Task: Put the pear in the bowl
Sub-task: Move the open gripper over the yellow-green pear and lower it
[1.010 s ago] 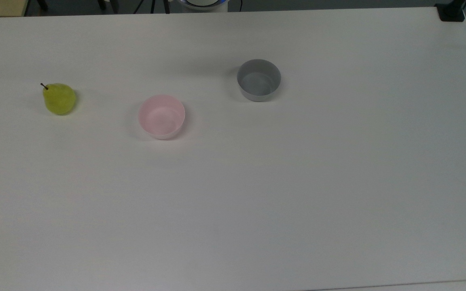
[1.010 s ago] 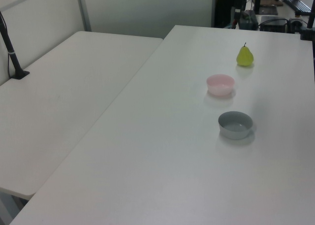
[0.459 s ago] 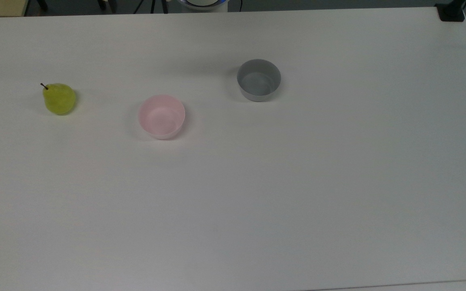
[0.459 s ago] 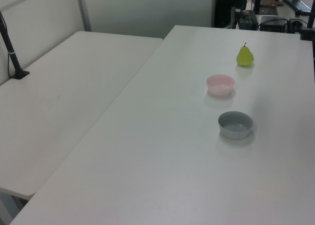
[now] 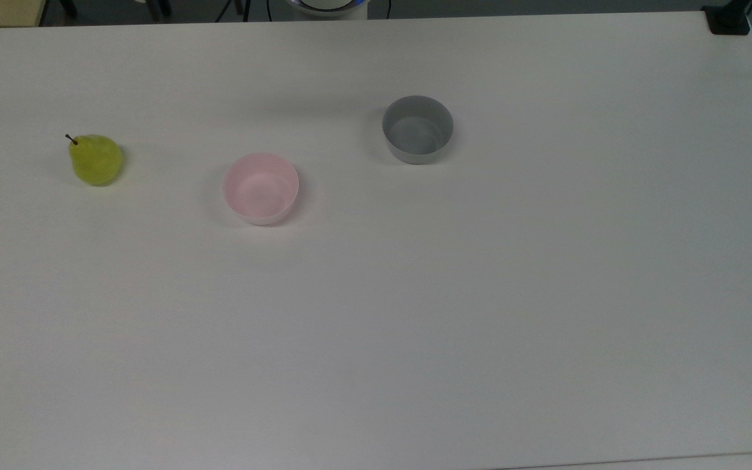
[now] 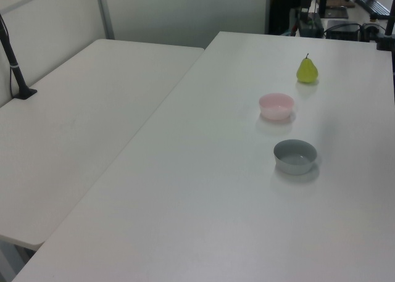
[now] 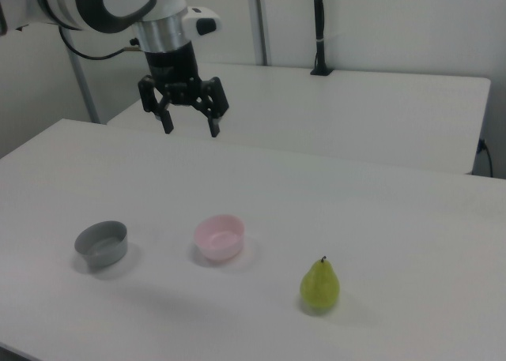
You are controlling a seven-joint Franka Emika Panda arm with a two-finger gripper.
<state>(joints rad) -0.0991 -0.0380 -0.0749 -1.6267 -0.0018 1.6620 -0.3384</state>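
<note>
My gripper grabs the pear by its rounded body next, to place it in the pink bowl.
The yellow-green pear stands upright on the white table, stem up, at the top view's left. The pale pink bowl sits upright to the pear's right in the top view, with nothing inside it. In the right view my gripper hangs open, high above the table behind the bowls, with nothing between its fingers and well apart from the pear.
A grey round bowl stands beyond the pink one, on the side away from the pear. A second white table adjoins on the left view's left. A black post stands on the far table.
</note>
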